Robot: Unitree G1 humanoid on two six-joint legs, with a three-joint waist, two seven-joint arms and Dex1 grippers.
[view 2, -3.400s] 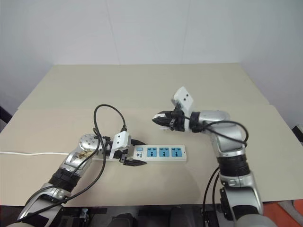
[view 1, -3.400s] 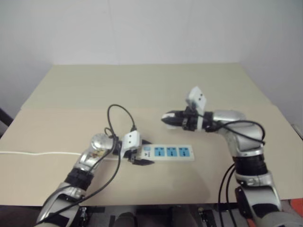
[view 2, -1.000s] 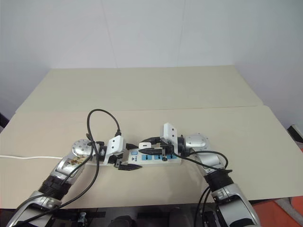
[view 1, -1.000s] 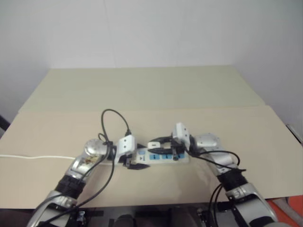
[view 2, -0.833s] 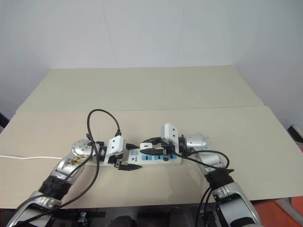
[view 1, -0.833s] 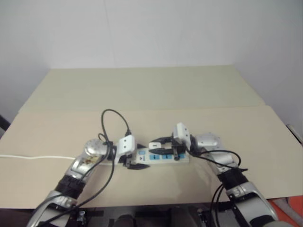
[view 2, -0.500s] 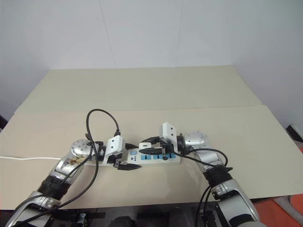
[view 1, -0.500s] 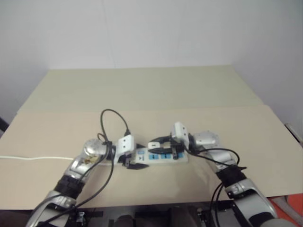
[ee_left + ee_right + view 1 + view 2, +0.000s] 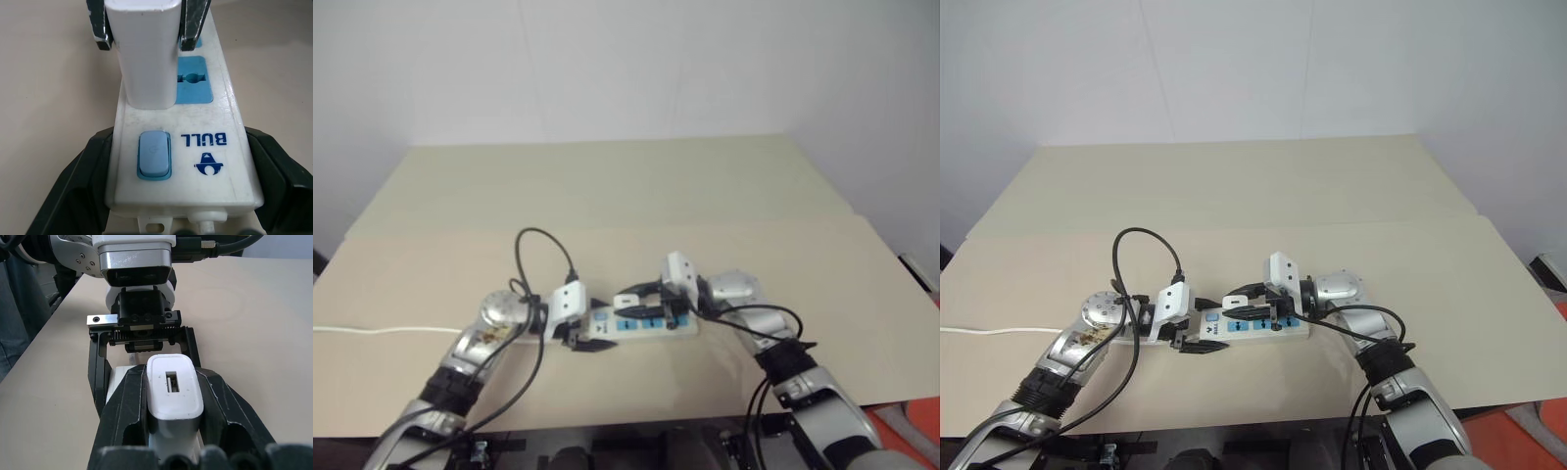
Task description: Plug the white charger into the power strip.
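Observation:
The white charger is upright with its base against the socket side of the power strip and would stay in the power strip, so my right gripper needs to let go of the charger.
The power strip lies on the tan table, its blue switch toward my left arm. My left gripper is shut on the strip's switch end, one black finger on each long side. The white charger stands upright over the socket nearest the switch, its base against the strip's face. My right gripper is shut on the charger, its fingers clamping both sides. From the head camera, that right gripper reaches in from the right over the strip's blue sockets.
A thin white cord runs from the strip toward the table's left edge. A black cable loops above my left wrist. A second table surface lies behind a seam, ending at the white wall. The near table edge is close.
In the oldest frames my right gripper was already down at the strip with the charger. Over the last second both arms stay put; the camera shifted slightly.

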